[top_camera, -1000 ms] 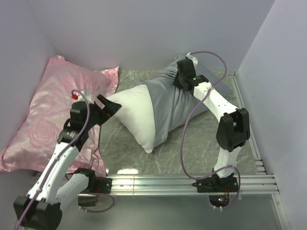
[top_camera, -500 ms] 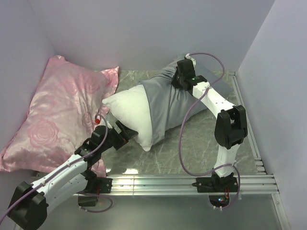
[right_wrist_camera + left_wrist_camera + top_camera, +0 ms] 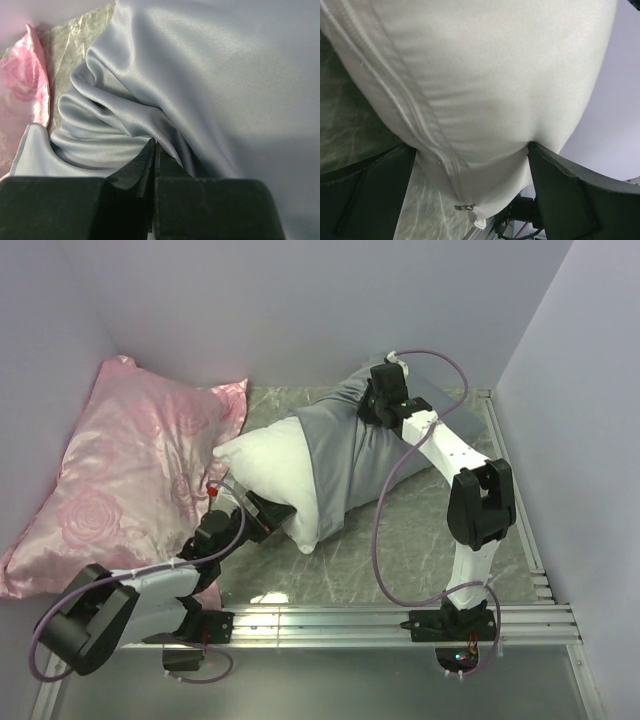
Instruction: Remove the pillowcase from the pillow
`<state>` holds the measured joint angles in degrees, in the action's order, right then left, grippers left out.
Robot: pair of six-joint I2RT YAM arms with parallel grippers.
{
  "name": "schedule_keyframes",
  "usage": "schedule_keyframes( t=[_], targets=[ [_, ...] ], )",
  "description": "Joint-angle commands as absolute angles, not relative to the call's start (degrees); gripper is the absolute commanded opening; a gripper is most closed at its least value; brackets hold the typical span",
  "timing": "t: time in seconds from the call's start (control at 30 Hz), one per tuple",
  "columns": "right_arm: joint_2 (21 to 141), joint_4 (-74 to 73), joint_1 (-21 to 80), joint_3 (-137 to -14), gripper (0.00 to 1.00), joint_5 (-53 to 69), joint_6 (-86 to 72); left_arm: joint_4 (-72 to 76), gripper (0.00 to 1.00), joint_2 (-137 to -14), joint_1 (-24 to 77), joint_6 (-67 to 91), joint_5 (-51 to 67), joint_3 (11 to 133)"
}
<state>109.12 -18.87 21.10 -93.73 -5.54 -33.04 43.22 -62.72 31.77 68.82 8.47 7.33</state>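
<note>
The near corner (image 3: pixel 290 521) of the white pillow (image 3: pixel 262 472) lies between the open fingers of my left gripper and closing now would catch it, so my left gripper closes next.
The white pillow (image 3: pixel 262 472) lies across the marble table, its left half bare. The grey-blue pillowcase (image 3: pixel 345 455) still wraps its right half. My left gripper (image 3: pixel 270 517) lies low at the pillow's near corner and is open. In the left wrist view that pillow corner (image 3: pixel 485 100), with its zipper pull (image 3: pixel 465 206), fills the gap of the left gripper (image 3: pixel 470 172) and touches the right finger. My right gripper (image 3: pixel 370 415) is at the far end, shut on a fold of the pillowcase (image 3: pixel 210 75); the right gripper (image 3: pixel 155 146) has its fingertips pressed together in the satin.
A pink rose-patterned pillow (image 3: pixel 120 470) leans against the left wall beside my left arm, and its edge (image 3: pixel 25 85) shows in the right wrist view. Aluminium rails (image 3: pixel 400 620) run along the near edge. Walls close in at the back and both sides.
My left arm has dropped low and swung right, from beside the pink pillow to the white pillow's near corner, which now sits between its open jaws. The right arm has barely moved.
</note>
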Motion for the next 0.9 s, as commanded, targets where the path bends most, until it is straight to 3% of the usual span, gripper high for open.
schedule_keyframes(
  t=[0.0, 0.07, 0.1, 0.13, 0.17, 0.2, 0.3, 0.33, 0.53, 0.67, 0.87],
  targets=[
    [110.7, -19.0, 20.5, -93.3, 0.0, -4.2, -32.9, 58.0, 0.99, -65.5, 32.2, 68.7, 9.1, 8.7],
    [110.6, -18.9, 20.6, -93.1, 0.0, -3.6, -32.8, 59.8, 0.78, -67.7, 32.2, 68.6, 9.4, 9.6],
    [110.1, -18.8, 20.5, -92.9, 0.0, -3.3, -32.2, 60.5, 0.57, -68.4, 32.3, 68.7, 9.8, 10.0],
    [109.8, -19.0, 20.5, -93.0, 0.01, -3.0, -31.7, 59.9, 0.15, -68.8, 32.2, 68.8, 9.8, 10.7],
    [109.4, -19.8, 20.5, -93.2, 0.06, -3.2, -31.4, 58.6, 0.01, -68.6, 32.1, 68.6, 9.7, 12.5],
    [108.2, -20.1, 20.4, -93.4, 0.24, -3.0, -30.4, 56.0, 0.01, -68.3, 32.2, 68.3, 9.1, 13.4],
    [103.8, -22.1, 20.3, -94.0, 0.6, -2.3, -27.3, 40.3, 0.0, -63.1, 32.1, 67.6, 3.2, 19.1],
    [102.2, -22.5, 20.3, -94.0, 0.66, -2.9, -26.6, 36.3, 0.01, -62.0, 32.2, 67.5, 1.5, 20.6],
    [84.8, -21.2, 19.5, -81.1, 0.77, -4.8, -26.5, 13.5, 0.0, -60.4, 31.7, 68.0, -7.1, 34.6],
    [73.4, -15.4, 17.7, -68.2, 0.8, -2.1, -27.7, 10.6, 0.0, -62.8, 29.9, 68.3, -4.4, 38.8],
    [65.6, -6.0, 17.7, -53.0, 0.81, 5.0, -29.7, 9.7, 0.01, -63.2, 27.5, 67.7, -1.5, 41.6]
  ],
)
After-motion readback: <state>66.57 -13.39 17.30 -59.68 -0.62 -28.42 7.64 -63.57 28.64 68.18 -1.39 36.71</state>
